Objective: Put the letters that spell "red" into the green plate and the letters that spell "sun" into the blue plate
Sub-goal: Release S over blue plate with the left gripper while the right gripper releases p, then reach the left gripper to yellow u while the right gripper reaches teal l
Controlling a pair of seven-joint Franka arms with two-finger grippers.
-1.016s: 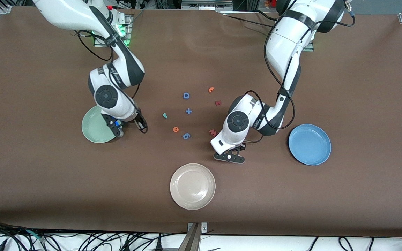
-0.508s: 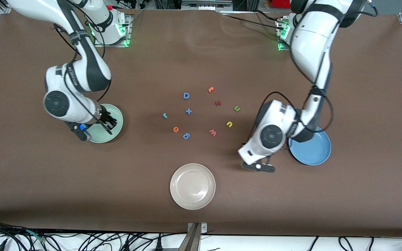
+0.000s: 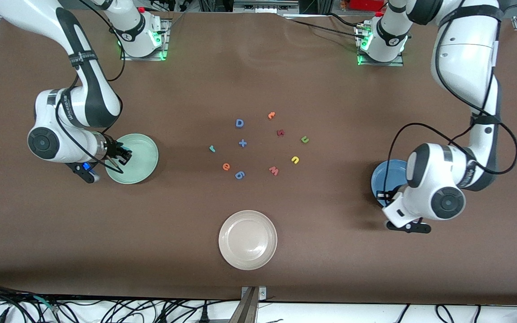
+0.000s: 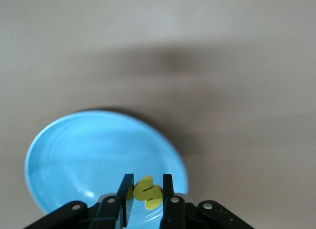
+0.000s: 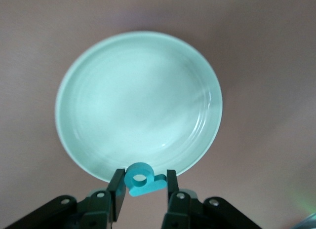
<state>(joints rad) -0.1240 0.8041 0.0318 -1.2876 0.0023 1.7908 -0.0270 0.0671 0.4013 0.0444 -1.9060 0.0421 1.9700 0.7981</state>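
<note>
The teal "d" overhangs the green plate's near rim [image 5: 108, 178] in the right wrist view and is still held above the plate, so I should lower it about 7 cm with my right gripper before opening to let go.
My left gripper [image 4: 147, 188] is shut on the yellow "s" [image 4: 148, 193] and hangs over the edge of the blue plate [image 4: 84, 155]; the arm covers much of that plate [image 3: 380, 176] in the front view. Over the rim of the green plate [image 5: 138, 100] my right gripper [image 5: 143, 183] is shut on the teal "d" [image 5: 142, 178]. On the table between the plates lie the teal "r" [image 3: 212, 148], orange "e" [image 3: 225, 167], yellow "u" [image 3: 295, 159] and green "n" [image 3: 304, 139]. Nothing lies in the green plate [image 3: 144, 154].
A beige plate [image 3: 247, 240] sits nearest the front camera. Among the loose letters are a blue D [image 3: 239, 123], a blue plus [image 3: 242, 143], a blue 6 [image 3: 239, 174], a dark red r [image 3: 280, 132], an orange letter [image 3: 271, 115] and a reddish w [image 3: 273, 170].
Both arms swung away from the middle with their letters: the right gripper to the green plate's rim, the left gripper to the blue plate's edge. The u and n came into sight.
</note>
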